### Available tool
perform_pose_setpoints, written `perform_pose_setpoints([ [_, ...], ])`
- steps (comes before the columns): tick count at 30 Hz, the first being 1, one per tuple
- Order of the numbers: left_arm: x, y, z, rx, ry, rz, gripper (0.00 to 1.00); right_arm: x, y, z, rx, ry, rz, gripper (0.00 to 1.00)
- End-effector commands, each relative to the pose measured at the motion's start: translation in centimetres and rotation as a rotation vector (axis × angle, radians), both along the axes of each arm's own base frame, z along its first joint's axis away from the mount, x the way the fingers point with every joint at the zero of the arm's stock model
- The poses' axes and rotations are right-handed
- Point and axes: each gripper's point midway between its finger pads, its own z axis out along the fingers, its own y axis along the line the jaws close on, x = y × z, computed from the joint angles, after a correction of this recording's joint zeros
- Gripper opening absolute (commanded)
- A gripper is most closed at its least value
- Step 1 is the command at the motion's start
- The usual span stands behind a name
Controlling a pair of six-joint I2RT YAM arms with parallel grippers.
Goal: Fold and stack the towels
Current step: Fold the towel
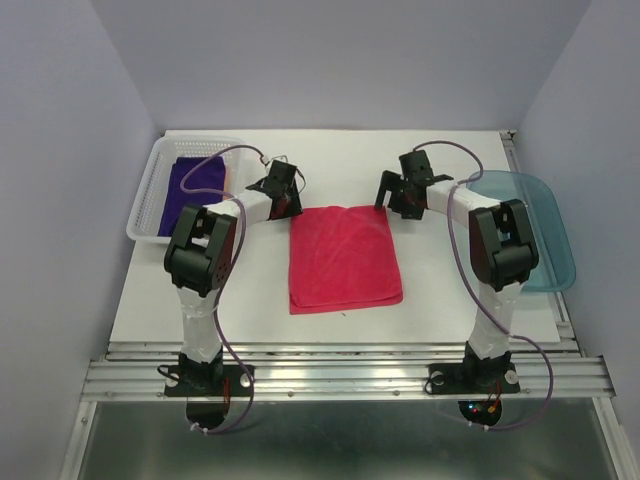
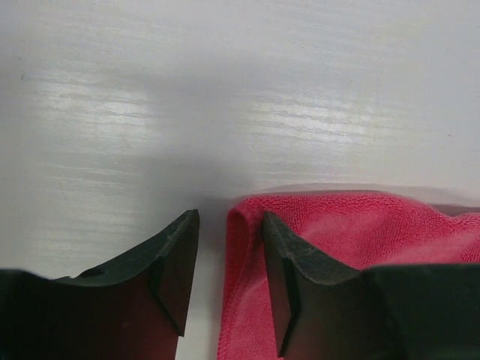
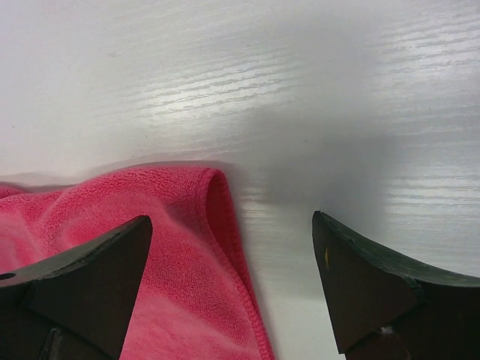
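Next, my right gripper pinches the pink-red towel's far corner (image 1: 384, 210) (image 3: 212, 196) at the towel's folded edge. Then it folds the towel's far edge over the towel's near edge.
The pink-red towel (image 1: 343, 257) lies flat on the white table, folded into a rectangle. My left gripper (image 1: 290, 196) is low at its far left corner. In the left wrist view the left gripper (image 2: 230, 217) is narrowly open, the towel's (image 2: 360, 232) folded edge sits between the fingers, and the left finger stands off the cloth. My right gripper (image 1: 388, 200) is at the far right corner. In the right wrist view the right gripper (image 3: 232, 217) is wide open over the towel's (image 3: 172, 300) corner. The dark purple towel (image 1: 195, 185) lies in the basket, with an orange sliver (image 1: 226, 177) beside it.
The white plastic basket (image 1: 150, 200) stands at the far left of the table. The teal translucent tub (image 1: 545, 240) stands at the right edge, close to the right arm. The table's metal front rail (image 1: 340, 365) runs along the near edge.
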Motion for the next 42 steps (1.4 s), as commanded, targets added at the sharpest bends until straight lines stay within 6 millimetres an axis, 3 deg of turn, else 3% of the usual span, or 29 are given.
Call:
perform_pose_setpoints([
  [1, 1.0, -0.8, 1.0, -0.037, -0.036, -0.034, 0.47, 1.9, 1.0, 2.0, 0.040, -0.059, 0.031, 0.90],
  [5, 0.9, -1.0, -0.1, -0.041, -0.011, -0.043, 0.29, 2.1, 1.0, 1.8, 0.040, -0.061, 0.041, 0.79],
  [6, 0.8, -1.0, -0.5, -0.043, -0.002, -0.047, 0.07, 2.1, 1.0, 1.7, 0.037, -0.060, 0.043, 0.76],
  [7, 0.7, -1.1, -0.6, -0.045, 0.002, -0.052, 0.00, 2.2, 1.0, 1.7, 0.038, -0.060, 0.046, 0.71],
  [15, 0.8, 0.3, 0.6, -0.018, -0.054, 0.006, 0.00, 2.6, 1.2, 0.7, 0.031, -0.040, 0.060, 0.54],
  [20, 0.6, 1.0, 1.1, -0.003, -0.069, 0.027, 0.00, 2.5, 1.3, -0.3, 0.031, -0.022, 0.064, 0.50],
  [21, 0.6, 1.1, 1.1, -0.001, -0.069, 0.029, 0.00, 2.6, 1.4, -0.6, 0.034, -0.015, 0.066, 0.47],
  [23, 0.7, 1.2, 1.3, 0.001, -0.075, 0.033, 0.00, 2.5, 1.6, -0.6, 0.040, -0.010, 0.074, 0.28],
  [24, 0.7, 1.3, 1.4, 0.001, -0.077, 0.037, 0.00, 2.6, 1.6, -0.6, 0.042, -0.011, 0.073, 0.28],
  [27, 0.8, 1.3, 1.6, -0.003, -0.080, 0.036, 0.00, 2.5, 1.7, -0.2, 0.045, -0.022, 0.076, 0.15],
  [29, 1.2, 1.1, 2.3, -0.014, -0.107, 0.037, 0.00, 2.5, 1.6, 0.4, 0.043, -0.040, 0.072, 0.01],
  [33, 1.2, 1.1, 3.1, -0.021, -0.124, 0.038, 0.00, 3.0, 1.5, 1.6, 0.038, -0.081, 0.079, 0.01],
  [37, 1.0, 1.3, 5.2, -0.036, -0.168, 0.043, 0.00, 3.1, 1.2, 3.1, 0.018, -0.123, 0.099, 0.01],
  [42, -0.3, 1.2, 7.0, -0.076, -0.215, 0.017, 0.00, 2.1, 1.1, 4.9, 0.040, -0.168, 0.095, 0.01],
])
